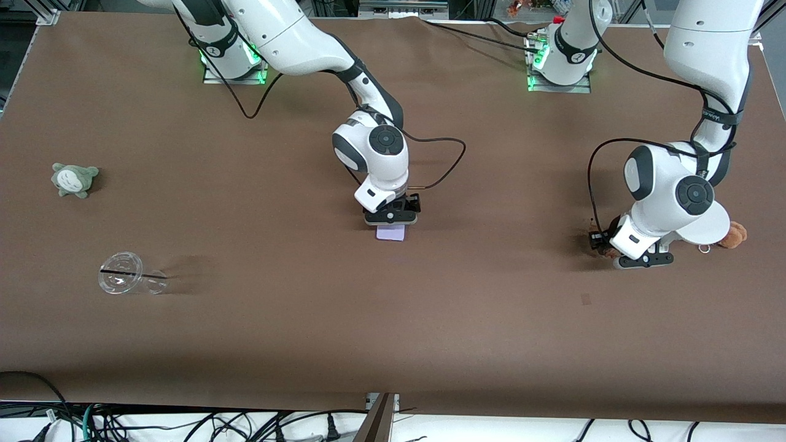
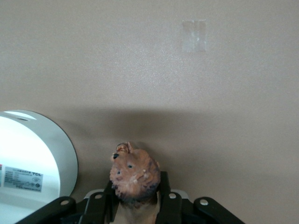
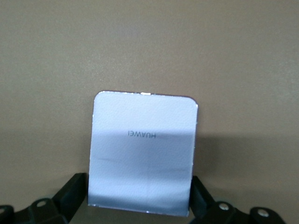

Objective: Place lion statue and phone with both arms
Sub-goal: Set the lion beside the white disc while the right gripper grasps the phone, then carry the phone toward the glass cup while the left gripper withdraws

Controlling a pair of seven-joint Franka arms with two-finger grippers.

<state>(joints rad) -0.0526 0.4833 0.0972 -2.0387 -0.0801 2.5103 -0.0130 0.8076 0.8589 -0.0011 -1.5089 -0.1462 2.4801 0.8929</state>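
The lion statue sits low over the table beside the white stand, so it is now time for my left gripper to open.
The phone [image 1: 391,233], a pale lilac-white rectangle with rounded corners, lies flat on the brown table near its middle. My right gripper [image 1: 393,218] is down over it and open. In the right wrist view the phone [image 3: 142,154] sits between the black fingers [image 3: 70,191], which stand close along its two long edges. The lion statue [image 2: 135,175], small and brown-orange with a darker mane, is clamped in my left gripper [image 2: 136,193]. That gripper [image 1: 643,261] hangs low over the table toward the left arm's end. The hand mostly hides the lion in the front view.
A white round stand [image 1: 706,226] and a brown plush bear [image 1: 734,235] sit right beside the left hand. A grey-green plush toy [image 1: 75,179] and a clear cup [image 1: 129,276] on its side lie toward the right arm's end. A small tape mark [image 1: 585,299] is on the table.
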